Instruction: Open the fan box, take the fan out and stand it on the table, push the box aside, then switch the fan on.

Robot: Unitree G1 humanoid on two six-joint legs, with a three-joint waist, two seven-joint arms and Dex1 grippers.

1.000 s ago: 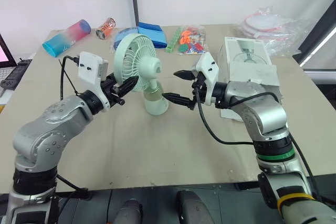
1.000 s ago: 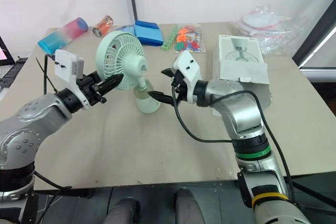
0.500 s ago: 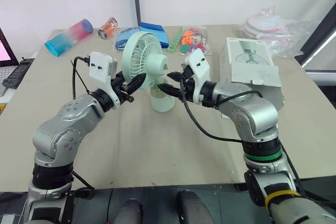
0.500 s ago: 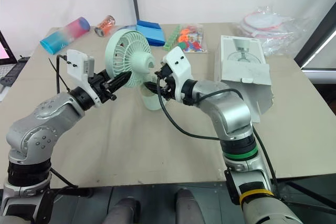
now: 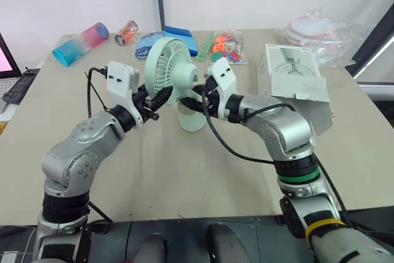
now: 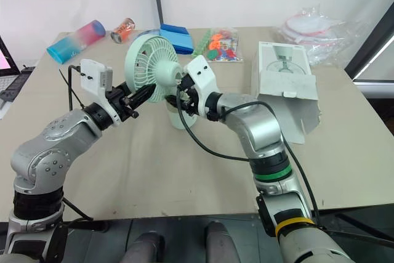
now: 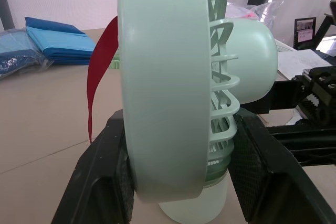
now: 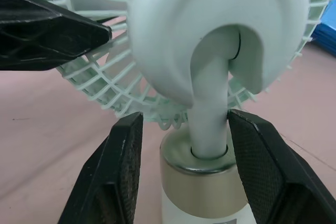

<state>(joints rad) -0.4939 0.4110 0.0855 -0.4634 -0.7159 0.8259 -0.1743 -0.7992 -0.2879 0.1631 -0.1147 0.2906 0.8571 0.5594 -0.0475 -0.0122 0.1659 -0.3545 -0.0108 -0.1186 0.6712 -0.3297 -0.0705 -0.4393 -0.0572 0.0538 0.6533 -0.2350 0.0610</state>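
The fan's neck (image 8: pixel 209 111) is the part my right gripper needs to grab next, so that the fan stays steady on the tabletop for switching it on.
The mint-green fan (image 5: pixel 174 80) stands upright on its round base (image 5: pixel 191 119) at the middle of the table. My left gripper (image 5: pixel 160 95) is shut on the lower rim of the fan's cage; the left wrist view has a finger (image 7: pixel 102 174) on each side of the cage (image 7: pixel 168 77). My right gripper (image 5: pixel 192 98) reaches in from the other side, open, its fingers (image 8: pixel 118 177) straddling the fan's neck (image 8: pixel 210 124) just above the base, with a gap only on the left side in the right wrist view. The white fan box (image 5: pixel 294 87) lies to the right, its flap hanging open.
Along the far edge lie a blue-pink bottle (image 5: pixel 78 44), a can (image 5: pixel 125 32), a blue cloth pack (image 5: pixel 180 39), a bag of colourful toys (image 5: pixel 225 47) and a plastic bag of plates (image 5: pixel 314 29). A red ribbon (image 7: pixel 102 61) hangs from the fan's front.
My right gripper has moved left from beside the box to the fan's neck and now straddles it. The left gripper stays on the cage. The camera has shifted.
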